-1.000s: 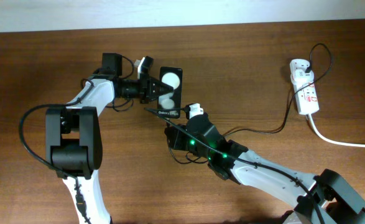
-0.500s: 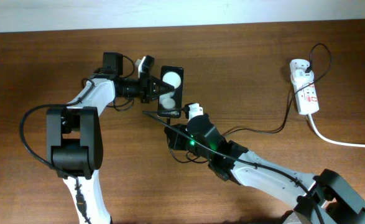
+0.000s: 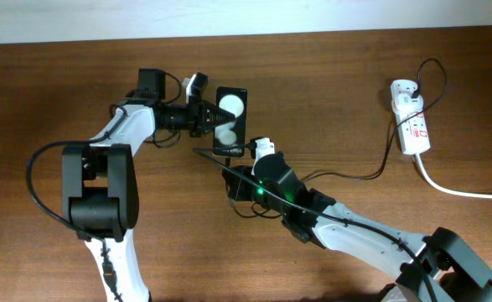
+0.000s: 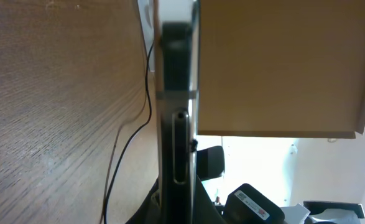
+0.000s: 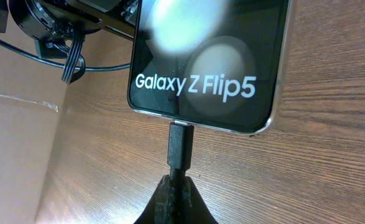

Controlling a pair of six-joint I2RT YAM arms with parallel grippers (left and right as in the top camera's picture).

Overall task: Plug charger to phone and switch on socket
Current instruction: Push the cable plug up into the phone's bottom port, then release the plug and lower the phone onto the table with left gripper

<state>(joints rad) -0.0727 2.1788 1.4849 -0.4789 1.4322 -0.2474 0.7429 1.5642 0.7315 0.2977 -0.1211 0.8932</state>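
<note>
The plug's black housing (image 5: 180, 146) sits flush and in line against the phone's bottom edge (image 5: 183, 121), so my right gripper will let go of the charger plug.
The phone (image 3: 230, 120) is a black smartphone held in the air, its screen reflecting two white spots, lettering "Galaxy Z Flip5" (image 5: 194, 85) at its near end. My left gripper (image 3: 204, 117) is shut on the phone's left edge; in the left wrist view the phone (image 4: 175, 124) shows edge-on between the fingers. My right gripper (image 5: 177, 190) is shut on the charger plug (image 5: 180, 146), whose tip is in the port at the phone's bottom edge. The thin black charger cable (image 3: 359, 176) runs right to the white socket (image 3: 411, 126).
The socket's thick white cord (image 3: 459, 191) leads off to the right edge. A white wall band (image 3: 246, 17) runs along the table's far edge. Both arms crowd the table's middle; my right arm (image 3: 354, 235) stretches from the lower right.
My right gripper has moved the plug up towards the phone, and its tip is now in the phone's bottom port. The left gripper and phone have moved slightly towards the table's far edge.
</note>
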